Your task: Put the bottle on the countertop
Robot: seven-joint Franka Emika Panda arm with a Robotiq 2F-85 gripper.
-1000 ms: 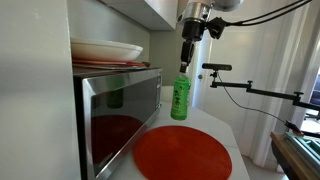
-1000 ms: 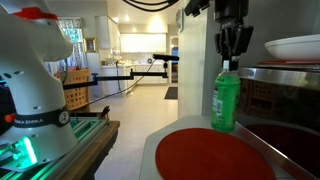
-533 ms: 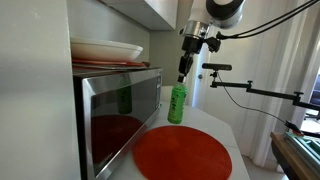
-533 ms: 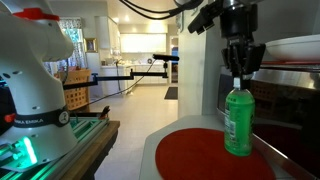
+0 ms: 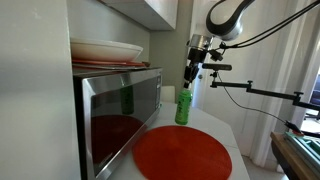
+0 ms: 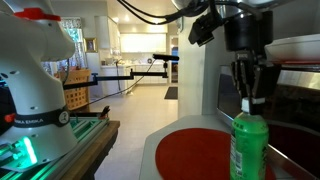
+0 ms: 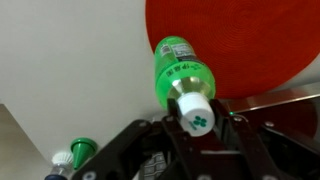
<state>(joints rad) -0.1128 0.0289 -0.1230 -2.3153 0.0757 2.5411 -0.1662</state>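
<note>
The bottle's base overlaps the red mat's rim, so the bottle would end there if I opened now. My gripper should next put the bottle onto the countertop.
A green plastic bottle with a white cap stands upright beside the microwave. It also shows in an exterior view and in the wrist view. My gripper is shut on the bottle's white cap from above; it also shows in an exterior view and in the wrist view. The bottle is at the edge of the round red mat on the white countertop. Whether its base touches the surface I cannot tell.
A microwave with a mirrored door stands beside the mat, with stacked plates on top. A cabinet hangs overhead. A camera boom stands behind the counter. My own robot base stands beside the counter.
My gripper has carried the bottle sideways along the microwave front and lower, toward the near edge of the red mat. It stays shut on the cap.
</note>
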